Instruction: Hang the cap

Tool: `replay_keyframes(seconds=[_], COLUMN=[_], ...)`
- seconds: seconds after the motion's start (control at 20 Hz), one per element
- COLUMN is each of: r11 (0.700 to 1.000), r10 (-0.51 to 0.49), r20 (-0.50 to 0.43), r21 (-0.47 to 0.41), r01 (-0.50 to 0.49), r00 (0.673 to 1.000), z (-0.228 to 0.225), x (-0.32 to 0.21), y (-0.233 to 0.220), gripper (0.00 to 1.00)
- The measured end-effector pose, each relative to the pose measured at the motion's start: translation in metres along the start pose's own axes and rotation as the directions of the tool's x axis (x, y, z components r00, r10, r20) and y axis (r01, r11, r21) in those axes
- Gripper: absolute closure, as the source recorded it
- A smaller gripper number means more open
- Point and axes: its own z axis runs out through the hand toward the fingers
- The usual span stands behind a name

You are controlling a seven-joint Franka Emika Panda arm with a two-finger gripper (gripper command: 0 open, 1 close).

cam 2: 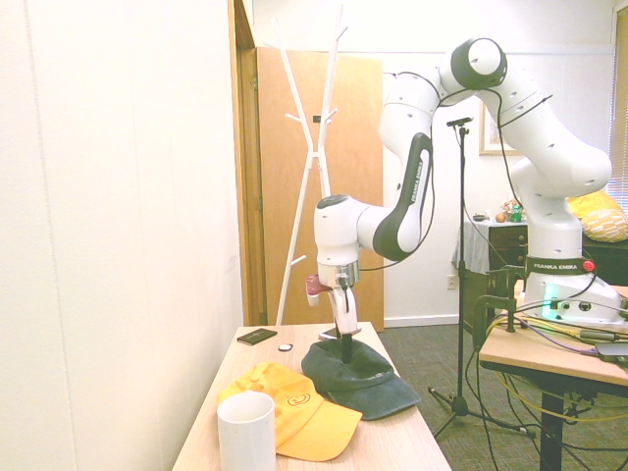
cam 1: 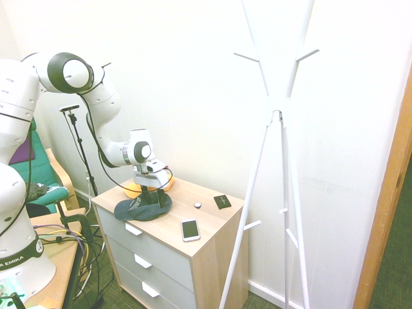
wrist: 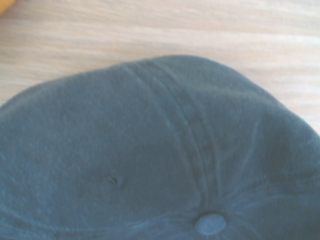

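I will hang the cap, so I will grip it by its top (cam 2: 346,359) next, because its brim (cam 2: 385,399) lies low while the cap's top stands up.
The cap (cam 1: 143,208) is dark slate-blue and lies on the wooden top of a dresser (cam 1: 206,235), near its left end. In the second exterior view the cap (cam 2: 359,381) rests crown up with its brim toward the camera. My gripper (cam 1: 152,199) points straight down over the crown, open, its fingertips down at the fabric on either side of the top. From the other side the gripper (cam 2: 345,343) stands upright on the crown. The wrist view is filled by the cap (wrist: 125,160), with its top button (wrist: 210,223) close by. The white coat rack (cam 1: 278,122) stands right of the dresser.
An orange-yellow cap (cam 2: 292,412) lies right beside the dark one, with a white cup (cam 2: 245,434) in front of it. A phone (cam 1: 190,229), a small black square (cam 1: 222,201) and a little round white thing (cam 1: 197,205) sit on the dresser top. The wall is close behind.
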Motion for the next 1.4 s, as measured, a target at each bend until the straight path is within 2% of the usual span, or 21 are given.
replay_keyframes(seconds=[0.6, 1.4], r11=[0.999, 1.0], r10=[-0.002, 0.024], r20=[-0.08, -0.066], r21=[0.048, 0.019], r01=[0.006, -0.023], r00=[0.997, 0.998], z=[-0.033, -0.027], x=[0.011, 0.018], y=[-0.008, 0.005], gripper=[1.0, 1.0])
